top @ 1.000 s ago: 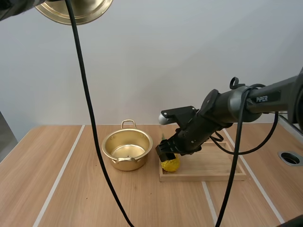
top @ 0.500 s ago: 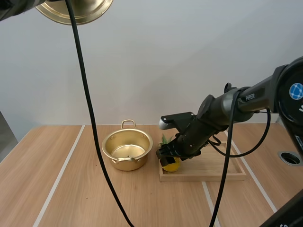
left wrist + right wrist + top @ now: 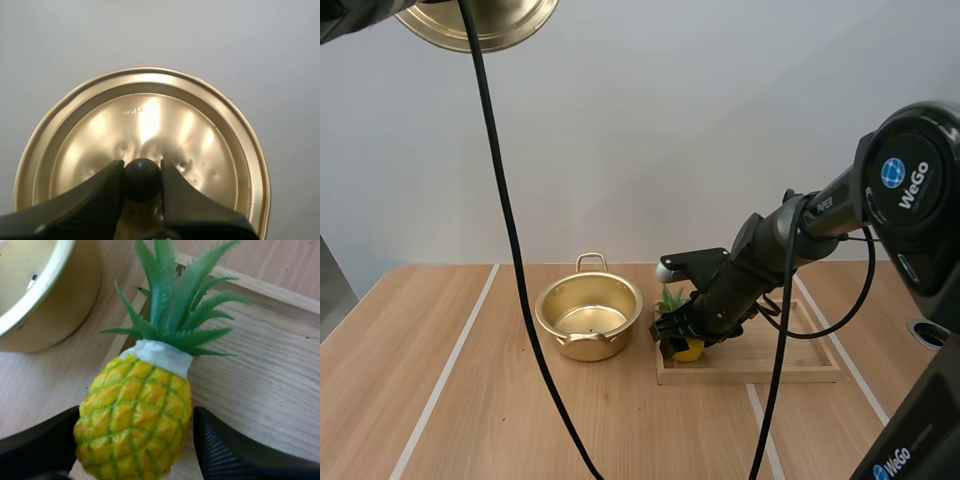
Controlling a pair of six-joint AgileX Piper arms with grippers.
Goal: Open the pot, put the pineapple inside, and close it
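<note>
The pineapple should go inside the open gold pot (image 3: 55,300), so my right gripper will next grab the pineapple by its yellow body (image 3: 136,420).
The gold pot (image 3: 588,318) stands open on the table, left of the wooden tray (image 3: 770,360). Its lid (image 3: 480,20) hangs high at the far left, and my left gripper (image 3: 142,181) is shut on the lid's black knob (image 3: 142,177). A yellow pineapple (image 3: 135,412) with green leaves lies at the tray's left end (image 3: 250,365), close to the pot's wall (image 3: 45,305). My right gripper (image 3: 135,450) is down over it, open, one finger on each side of the fruit and close against it. From above, the right gripper (image 3: 676,334) covers most of the pineapple (image 3: 688,350).
Pale stripes run along the wooden table. A round hole (image 3: 932,335) sits in the table at the far right. The right part of the tray is bare.
My right gripper has dropped lower onto the pineapple and the arm has folded in. The pineapple, pot and raised lid have stayed where they were.
</note>
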